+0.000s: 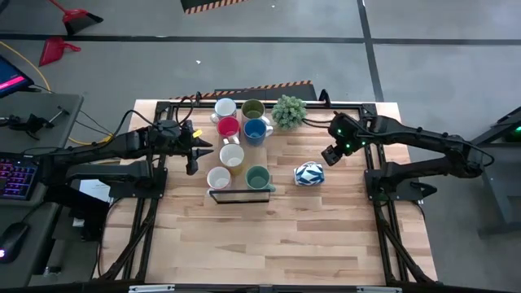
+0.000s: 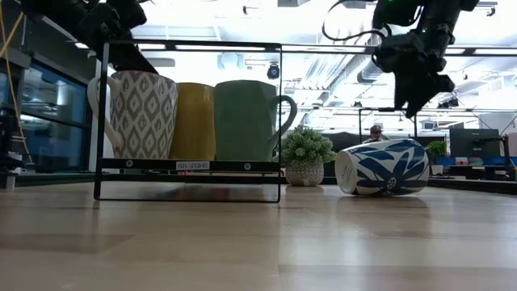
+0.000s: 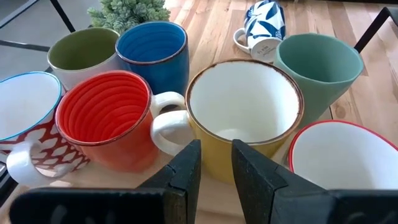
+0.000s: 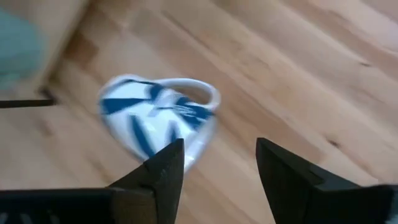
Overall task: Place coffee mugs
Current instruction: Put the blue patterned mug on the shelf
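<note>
The robot's right gripper will next take the blue-and-white mug (image 1: 309, 173) by its rim, to put the mug among the other mugs in the rack.
Several coffee mugs stand upright in a black wire rack (image 1: 240, 195): red (image 3: 106, 118), blue (image 3: 152, 56), olive green (image 3: 81, 53), yellow (image 3: 242, 109), teal (image 3: 317, 65) and white ones. A blue-and-white patterned mug (image 1: 309, 173) lies on its side on the table to the right of the rack. My left gripper (image 3: 216, 155) hovers at the rack's left side, facing the yellow mug, its fingers narrowly open with nothing between them. My right gripper (image 1: 330, 156) hangs open above and just right of the fallen mug (image 4: 155, 121), clear of it.
A small potted plant (image 1: 289, 111) stands to the right of the rack at the table's far edge. A black frame (image 1: 370, 175) runs along the table's sides under each arm. Bare wood (image 1: 269, 244) spreads from the rack to the near edge.
</note>
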{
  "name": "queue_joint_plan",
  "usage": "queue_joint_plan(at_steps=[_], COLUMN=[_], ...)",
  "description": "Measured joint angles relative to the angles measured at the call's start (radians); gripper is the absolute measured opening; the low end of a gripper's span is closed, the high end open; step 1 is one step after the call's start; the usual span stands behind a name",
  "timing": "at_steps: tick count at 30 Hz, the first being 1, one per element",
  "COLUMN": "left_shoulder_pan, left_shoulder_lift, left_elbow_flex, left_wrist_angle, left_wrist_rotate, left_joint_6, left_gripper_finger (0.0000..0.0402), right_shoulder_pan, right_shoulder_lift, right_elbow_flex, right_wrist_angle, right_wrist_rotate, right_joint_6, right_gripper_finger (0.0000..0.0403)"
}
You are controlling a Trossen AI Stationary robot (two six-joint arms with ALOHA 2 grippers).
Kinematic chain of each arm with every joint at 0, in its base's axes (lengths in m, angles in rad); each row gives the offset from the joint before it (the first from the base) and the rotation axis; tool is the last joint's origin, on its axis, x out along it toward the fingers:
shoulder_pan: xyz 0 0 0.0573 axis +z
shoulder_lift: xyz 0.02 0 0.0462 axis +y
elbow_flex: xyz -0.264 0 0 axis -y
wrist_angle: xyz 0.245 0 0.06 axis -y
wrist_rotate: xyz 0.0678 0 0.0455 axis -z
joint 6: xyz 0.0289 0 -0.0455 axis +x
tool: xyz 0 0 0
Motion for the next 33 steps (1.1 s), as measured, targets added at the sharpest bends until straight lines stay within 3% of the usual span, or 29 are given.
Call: queue_joint_plan(at_steps=[6, 11, 19, 25, 33], left_shoulder_pan=[0.0, 0.0, 0.0, 0.0, 0.0], left_shoulder_lift=[0.0, 0.0, 0.0, 0.0, 0.0], left_elbow_flex=[0.0, 0.0, 0.0, 0.0, 0.0], left_wrist_angle=[-0.01, -0.025, -0.018, -0.017, -0.011], left_wrist_rotate=[0.0, 0.0, 0.0, 0.0, 0.0], left_joint_6=[0.001, 0.002, 0.009, -0.012, -0.024], left_gripper_finger=[0.0078, 0.0078, 0.0078, 0.0078, 0.0078], right_shoulder_pan=[0.067, 0.122, 0.166, 0.173, 0.215], right_shoulder_lift=[0.001, -0.029, -0.2, -0.284, -0.268], right_elbow_flex=[0.0, -0.07, -0.377, -0.485, -0.526], right_wrist_angle=[-0.044, -0.077, 0.469, 0.498, 0.639], right_wrist_rotate=[0.046, 0.177, -0.072, -0.072, -0.07], right_joint_6=[0.076, 0.194, 0.295, 0.388, 0.409], right_gripper_finger=[0.0179, 0.0179, 0.0179, 0.0179, 0.0179])
